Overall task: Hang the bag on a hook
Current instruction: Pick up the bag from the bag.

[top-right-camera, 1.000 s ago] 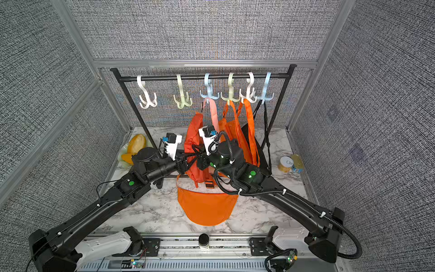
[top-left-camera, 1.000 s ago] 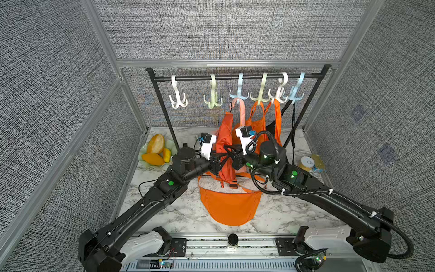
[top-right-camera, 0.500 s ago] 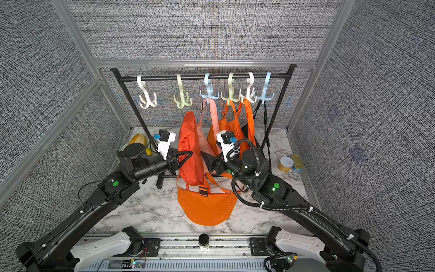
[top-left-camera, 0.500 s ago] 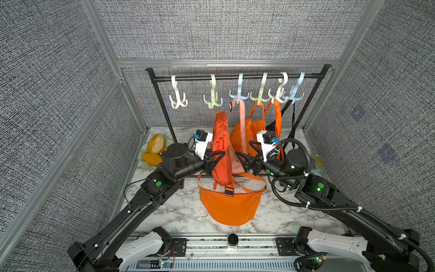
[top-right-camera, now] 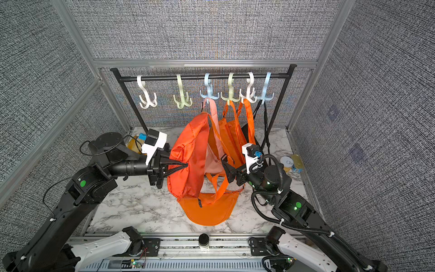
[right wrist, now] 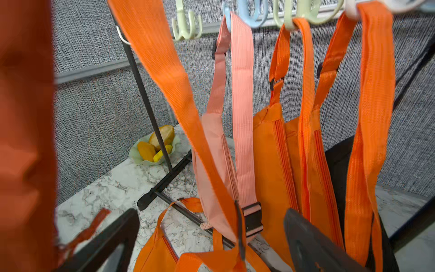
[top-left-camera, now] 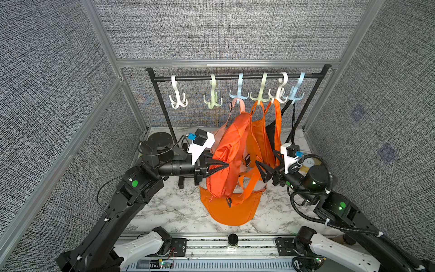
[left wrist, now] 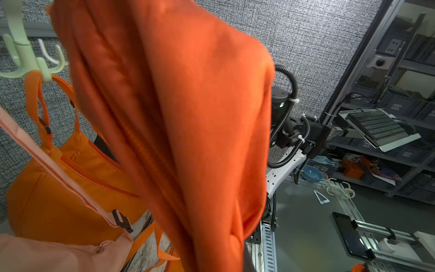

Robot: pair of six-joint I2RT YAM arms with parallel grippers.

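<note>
My right gripper pinches the orange bag's hanging strap partway along next, since this leaves the strap's upper part free to loop over a hook.
My left gripper [top-left-camera: 226, 164] is shut on the side of the orange bag [top-left-camera: 231, 150] and holds it up off the table, in front of the rack. The fabric fills the left wrist view, where the bag [left wrist: 188, 117] hides the fingers. Its strap [right wrist: 164, 70] hangs down between my right gripper's fingers [right wrist: 306, 237] without being pinched. The right gripper [top-left-camera: 260, 171] stands open just right of the bag. On the rail, the white hook [top-left-camera: 178, 100] and the green hook [top-left-camera: 213, 100] are free. Other hooks carry a pink bag [right wrist: 219, 153], orange bags [right wrist: 277, 164] and a black one.
Another orange pouch [top-left-camera: 231, 212] lies on the marble table under the held bag. A bowl of fruit [right wrist: 155, 148] sits back left by the rack's leg [top-left-camera: 164, 113]. Cans [top-right-camera: 292, 162] stand at the right wall.
My right gripper let go of the bag, opened wide and drew back to the right. The left gripper closed fully and kept the bag raised.
</note>
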